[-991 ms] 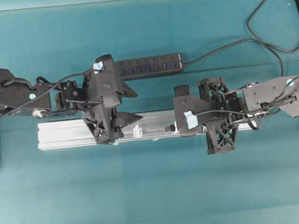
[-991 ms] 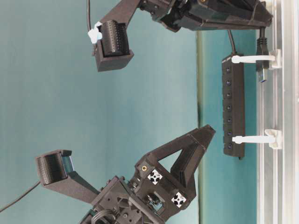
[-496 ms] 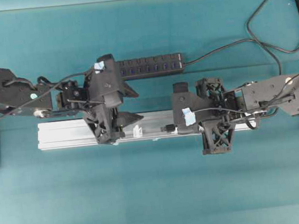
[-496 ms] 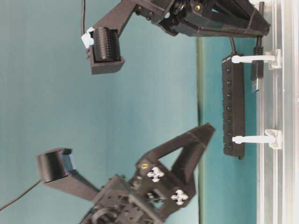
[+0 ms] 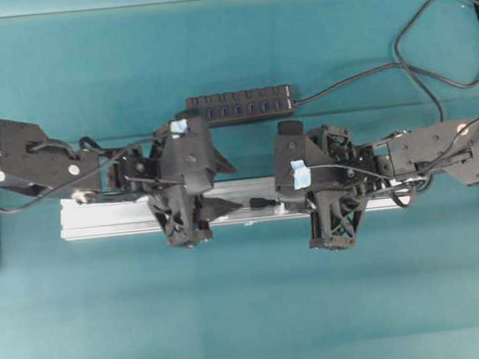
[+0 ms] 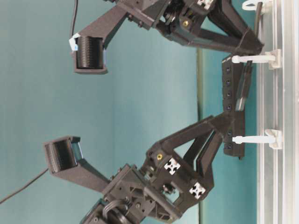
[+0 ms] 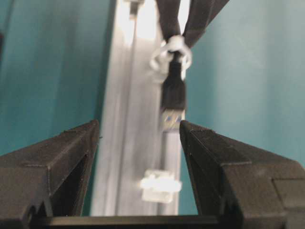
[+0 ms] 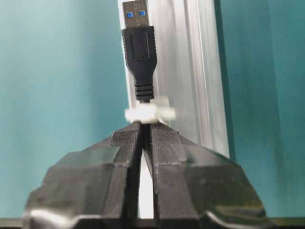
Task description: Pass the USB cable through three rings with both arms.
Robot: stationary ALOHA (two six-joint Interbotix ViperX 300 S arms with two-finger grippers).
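Note:
The cable behind the black plug is crowded by the white ring (image 7: pixel 171 53) and my other gripper, so my left gripper will next grab the plug by its protruding body (image 7: pixel 173 93).
The USB cable's black plug (image 8: pixel 138 45) sticks out past a white ring (image 8: pixel 148 113) on the silver rail (image 8: pixel 190 71). My right gripper (image 8: pixel 146 125) is shut on the cable just behind that ring. In the left wrist view the plug (image 7: pixel 172 95) points at me out of that ring (image 7: pixel 170 52), and a second ring (image 7: pixel 160 183) stands nearer. My left gripper (image 7: pixel 138 126) is open, with its jaws either side of the rail and the plug tip just ahead of them. Overhead, the plug (image 5: pixel 259 202) lies between the left gripper (image 5: pixel 226 187) and the right gripper (image 5: pixel 278 199). The table-level view shows three rings (image 6: pixel 254 59).
A black multi-port hub strip (image 5: pixel 238 104) lies behind the rail (image 5: pixel 106 215), and its cable loops to the back right (image 5: pixel 413 41). Black frame posts stand at the table's left and right edges. Teal cloth covers the table.
Both arms moved toward each other along the rail. The right gripper carried the plug left through the ring. The left gripper advanced right over the leftmost ring, still open.

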